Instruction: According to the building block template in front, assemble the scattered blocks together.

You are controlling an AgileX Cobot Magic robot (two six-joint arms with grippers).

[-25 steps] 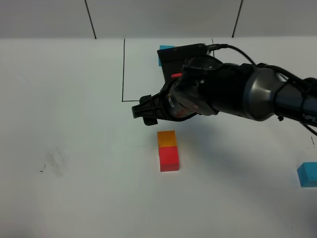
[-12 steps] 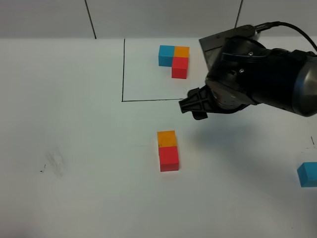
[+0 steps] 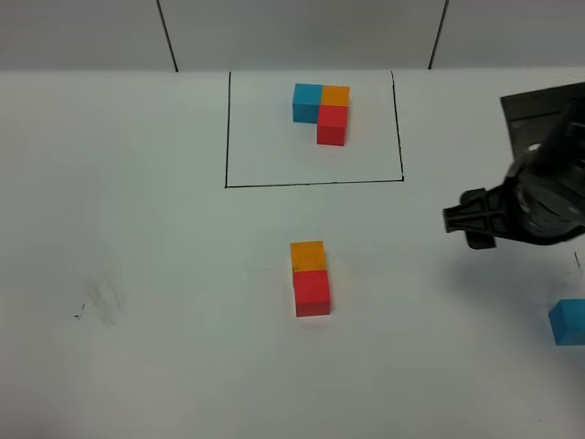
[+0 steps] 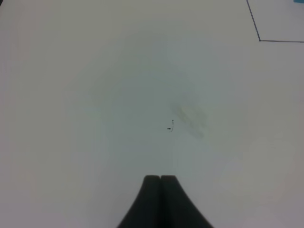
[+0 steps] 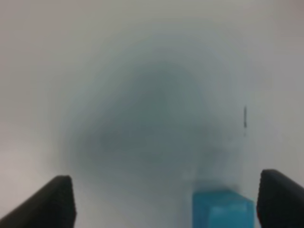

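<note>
The blue block will complete the L beside the orange block. My right gripper will grab it by its opposite sides next.
The building block template, a blue, orange and red L, lies inside a black-line rectangle at the back. On the table's middle the orange block touches the red block in front of it. The blue block sits alone at the right edge, and it also shows as a blue block between the wide-spread fingers in the right wrist view. My right gripper hovers open and empty, behind and left of that blue block. My left gripper is shut on nothing over bare table.
A faint grey smudge with a small black mark lies on the white table at the left. A corner of the black line shows in the left wrist view. Wall panels rise behind the table.
My right arm has swung from over the template and the middle of the table to the far right, uncovering the template. The blocks have not moved.
</note>
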